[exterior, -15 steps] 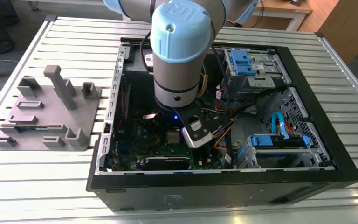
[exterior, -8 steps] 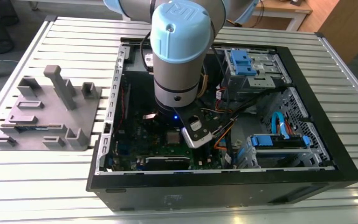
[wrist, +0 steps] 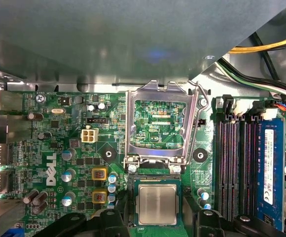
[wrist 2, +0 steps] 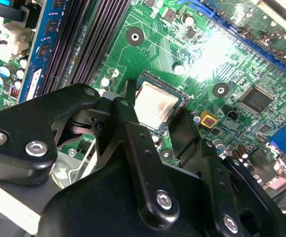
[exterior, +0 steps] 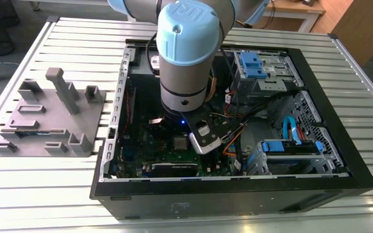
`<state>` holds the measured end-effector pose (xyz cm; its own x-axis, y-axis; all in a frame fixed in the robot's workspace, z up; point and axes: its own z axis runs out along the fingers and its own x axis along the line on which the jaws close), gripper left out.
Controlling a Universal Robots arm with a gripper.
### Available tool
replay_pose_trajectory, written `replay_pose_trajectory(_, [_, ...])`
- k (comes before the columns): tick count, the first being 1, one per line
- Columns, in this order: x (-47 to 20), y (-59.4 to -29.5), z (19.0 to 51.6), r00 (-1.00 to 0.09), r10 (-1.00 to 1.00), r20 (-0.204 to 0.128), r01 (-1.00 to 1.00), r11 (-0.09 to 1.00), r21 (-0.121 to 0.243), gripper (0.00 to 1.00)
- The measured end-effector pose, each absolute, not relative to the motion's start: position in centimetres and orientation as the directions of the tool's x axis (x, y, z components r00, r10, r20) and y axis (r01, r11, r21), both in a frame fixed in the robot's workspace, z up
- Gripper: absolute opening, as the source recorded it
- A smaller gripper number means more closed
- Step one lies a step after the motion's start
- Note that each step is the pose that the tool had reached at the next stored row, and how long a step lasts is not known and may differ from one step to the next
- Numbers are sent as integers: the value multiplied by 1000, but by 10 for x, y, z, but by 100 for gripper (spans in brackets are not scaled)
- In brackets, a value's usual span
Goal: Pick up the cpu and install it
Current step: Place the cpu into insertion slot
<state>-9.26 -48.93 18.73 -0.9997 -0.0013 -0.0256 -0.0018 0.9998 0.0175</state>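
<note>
My gripper grabs the square chip [exterior: 180, 142] by its two opposite side edges next, to install the chip.
The cpu [wrist: 156, 205] is a small square chip with a pale silvery top, lying flat in its socket on the green motherboard [wrist: 79, 148]. In the exterior view the cpu [exterior: 180, 142] shows as a pale square just beside the arm's wrist. My gripper [wrist: 156, 218] hangs directly over it, open, with one black finger [wrist: 119, 219] on each side and a small gap to the chip's edges. The second wrist view shows the cpu [wrist 2: 155, 106] between the fingers [wrist 2: 128, 116] of the gripper [wrist 2: 155, 118]. The shiny socket frame [wrist: 158, 126] stands hinged open beyond the chip.
The motherboard lies inside an open black computer case [exterior: 342, 184] on a slatted table [exterior: 57, 199]. Memory slots [wrist: 236, 168] and cables [exterior: 238, 136] lie close to the socket. A grey plastic block with upright posts [exterior: 44, 121] stands at the exterior view's left.
</note>
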Motion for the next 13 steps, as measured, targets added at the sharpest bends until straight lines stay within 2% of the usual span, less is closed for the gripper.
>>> replay_pose_trajectory(9, [-93,-489,187,-1000,-1,-26,-2,1000,18,54])
replay_pose_trajectory(12, [-93,-489,187,-1000,-1,-25,-2,1000,18,53])
replay_pose_trajectory(13, [-93,-489,187,-1000,-1,-25,-2,1000,18,49])
